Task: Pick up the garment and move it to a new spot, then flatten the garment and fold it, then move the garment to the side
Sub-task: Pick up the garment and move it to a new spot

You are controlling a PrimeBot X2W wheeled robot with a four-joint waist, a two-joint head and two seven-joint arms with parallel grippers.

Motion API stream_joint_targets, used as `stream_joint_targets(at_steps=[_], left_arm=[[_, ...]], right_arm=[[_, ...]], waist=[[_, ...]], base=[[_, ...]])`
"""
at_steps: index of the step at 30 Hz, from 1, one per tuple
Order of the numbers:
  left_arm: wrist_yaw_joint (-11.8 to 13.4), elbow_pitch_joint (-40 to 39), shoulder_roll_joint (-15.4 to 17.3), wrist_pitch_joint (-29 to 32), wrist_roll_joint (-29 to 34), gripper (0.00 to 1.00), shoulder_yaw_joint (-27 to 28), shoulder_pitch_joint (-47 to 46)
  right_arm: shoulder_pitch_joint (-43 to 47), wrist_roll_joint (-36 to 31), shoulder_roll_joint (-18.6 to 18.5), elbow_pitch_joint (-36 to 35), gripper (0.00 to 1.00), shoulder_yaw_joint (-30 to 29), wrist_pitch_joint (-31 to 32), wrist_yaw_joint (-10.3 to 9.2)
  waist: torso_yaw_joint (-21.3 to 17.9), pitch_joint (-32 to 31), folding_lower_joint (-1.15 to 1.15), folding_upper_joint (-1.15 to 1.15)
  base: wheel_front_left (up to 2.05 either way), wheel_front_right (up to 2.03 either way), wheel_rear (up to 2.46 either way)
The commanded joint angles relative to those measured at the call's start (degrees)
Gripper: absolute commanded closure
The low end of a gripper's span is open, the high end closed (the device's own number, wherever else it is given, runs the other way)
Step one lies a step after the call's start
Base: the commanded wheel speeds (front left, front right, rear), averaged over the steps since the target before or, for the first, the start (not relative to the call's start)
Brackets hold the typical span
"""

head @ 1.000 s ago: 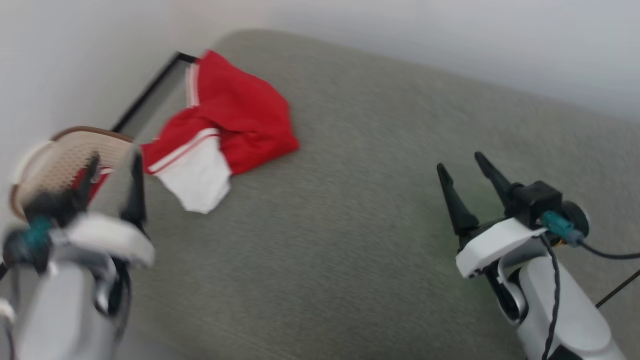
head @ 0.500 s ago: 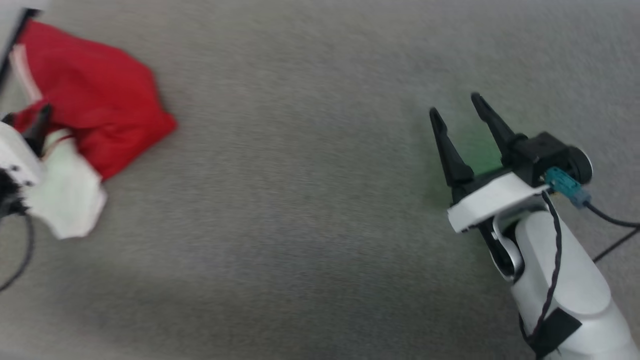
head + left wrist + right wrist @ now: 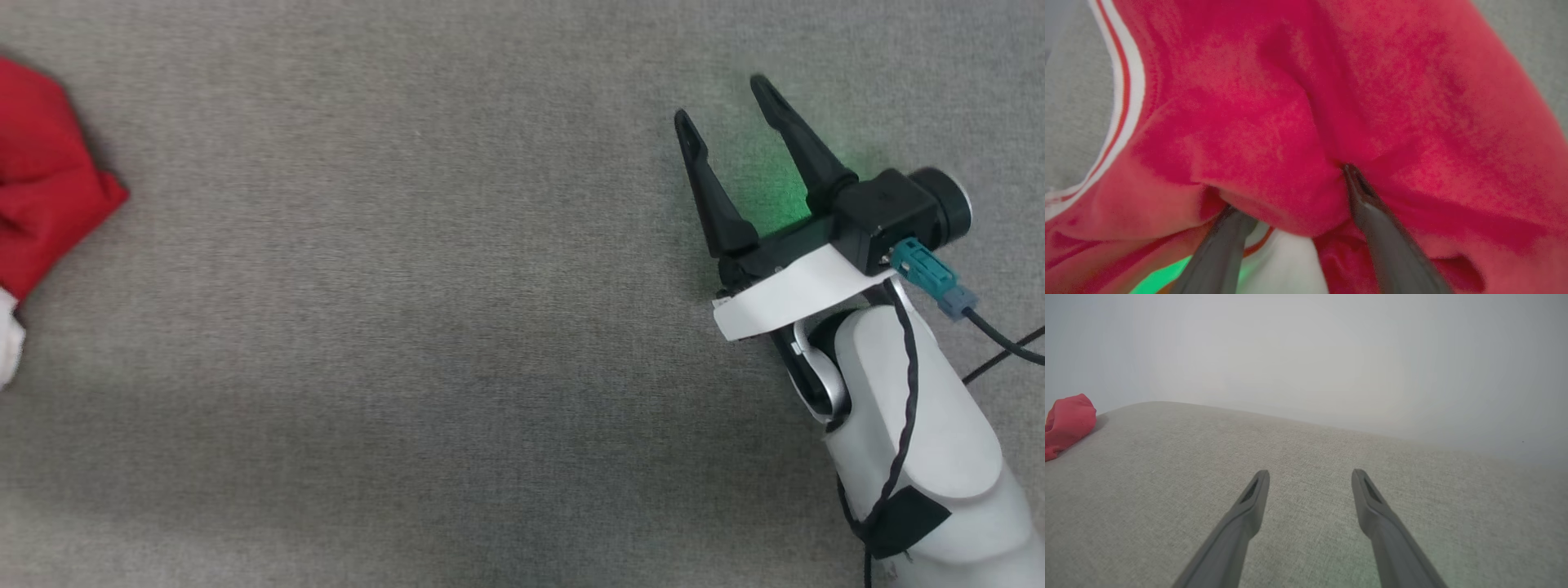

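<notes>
My left gripper needs to pick the garment up and move it to a new spot, so it should grab the bulging red fold (image 3: 1285, 206) of the garment next.
The garment (image 3: 49, 196) is a crumpled red heap with a bit of white sleeve, at the far left edge of the head view. In the left wrist view the garment (image 3: 1290, 102) is seen close up, with white-and-red stripe trim on its left. My left gripper (image 3: 1288, 188) stands open, pushed into the cloth with a red fold bulging between its spread fingers. My right gripper (image 3: 720, 100) hovers open over bare grey fabric far to the right, nothing between its fingers. In the right wrist view the right gripper (image 3: 1310, 473) points across the cushion, with the garment (image 3: 1067, 420) far off at the left.
The grey upholstered cushion (image 3: 424, 327) spreads wide between the garment and my right arm. A pale wall (image 3: 1306, 355) rises behind the cushion's far rounded edge. A black cable (image 3: 1004, 347) trails from my right wrist.
The head camera has swung, so the garment has slid to the left edge and my left gripper has left that view. Both grippers stay open.
</notes>
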Motion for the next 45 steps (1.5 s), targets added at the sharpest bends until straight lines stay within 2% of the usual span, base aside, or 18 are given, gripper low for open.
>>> stream_joint_targets(at_steps=[1, 4, 5, 6, 7, 9, 16, 21, 27, 34, 36, 41, 45], left_arm=[[-0.1, 1.9, -3.8, 1.2, -1.3, 0.00, -2.4, 1.6], [-0.2, 2.6, -4.5, 1.0, -2.6, 0.00, -3.2, 1.6], [-0.2, 2.7, -4.9, 0.9, -3.2, 0.09, -3.5, 1.8], [-0.2, 2.4, -5.1, 0.9, -3.8, 0.24, -4.2, 1.9], [-0.2, 2.0, -5.1, 0.3, -4.2, 0.53, -4.6, 2.1], [-0.3, 1.8, -4.9, -1.5, -5.1, 1.00, -4.8, 2.1], [-0.2, 1.5, -0.3, -10.6, -3.9, 1.00, -7.3, 1.0], [-0.2, -0.5, 1.8, -16.2, -2.3, 1.00, -10.7, -0.6], [-0.1, -5.4, 3.7, -19.6, -2.0, 1.00, -15.3, -2.7], [-0.1, -17.2, 5.0, -18.5, -2.3, 1.00, -22.7, -4.8], [-0.1, -24.0, 5.3, -16.4, -1.7, 1.00, -26.5, -6.0], [-0.1, -33.3, 2.6, -12.7, -0.9, 1.00, -32.8, -8.0], [-0.1, -36.7, 0.0, -11.2, -0.1, 1.00, -36.2, -9.5]], right_arm=[[-1.0, -0.8, 0.1, -1.9, 0.00, 0.3, 0.7, 0.01], [-0.7, -1.3, -0.1, -3.3, 0.00, 0.4, 1.3, 0.01], [-0.6, -1.3, -0.1, -3.9, 0.00, 0.4, 1.6, 0.01], [-0.4, -1.5, -0.2, -4.6, 0.00, 0.3, 1.9, 0.01], [-0.2, -1.7, -0.3, -5.0, 0.00, 0.3, 2.1, 0.01], [0.5, -1.7, -0.5, -5.5, 0.00, 0.0, 2.4, 0.01], [2.6, -1.1, -0.1, -4.9, 0.00, 0.1, 2.4, 0.01], [4.3, 0.1, 0.4, -3.0, 0.00, 0.4, 1.6, 0.01], [6.1, 1.8, 1.5, -1.2, 0.00, 0.2, 0.4, 0.01], [8.4, 3.5, 2.9, -0.3, 0.00, -1.0, -0.8, 0.01], [9.0, 4.0, 3.6, -0.5, 0.00, -2.0, -1.1, 0.01], [9.9, 4.9, 4.3, -0.9, 0.00, -3.9, -1.6, 0.01], [9.7, 5.7, 4.8, -1.3, 0.00, -4.6, -1.6, 0.01]], waist=[[-1.3, 1.5, 0.00, 0.00], [-1.4, 1.7, 0.00, 0.00], [-1.4, 1.7, 0.00, 0.00], [-1.4, 1.6, 0.00, 0.00], [-1.3, 1.4, 0.00, 0.00], [-1.0, 0.6, 0.00, 0.00], [0.6, -4.9, 0.00, 0.00], [1.7, -10.2, 0.00, 0.00], [1.3, -15.0, 0.00, 0.00], [-2.0, -17.0, 0.00, 0.00], [-4.1, -16.3, 0.00, 0.00], [-8.3, -14.2, 0.00, 0.00], [-11.4, -12.8, 0.00, 0.00]], base=[[0.00, 0.00, 0.00], [0.00, 0.00, 0.00], [0.00, 0.00, 0.00], [0.00, 0.00, 0.00], [0.00, 0.00, 0.00], [0.00, 0.00, 0.00], [0.00, 0.00, 0.00], [0.00, 0.00, 0.00], [0.00, 0.00, 0.00], [0.00, 0.00, 0.00], [0.00, 0.00, 0.00], [0.00, 0.00, 0.00], [0.00, 0.00, 0.00]])
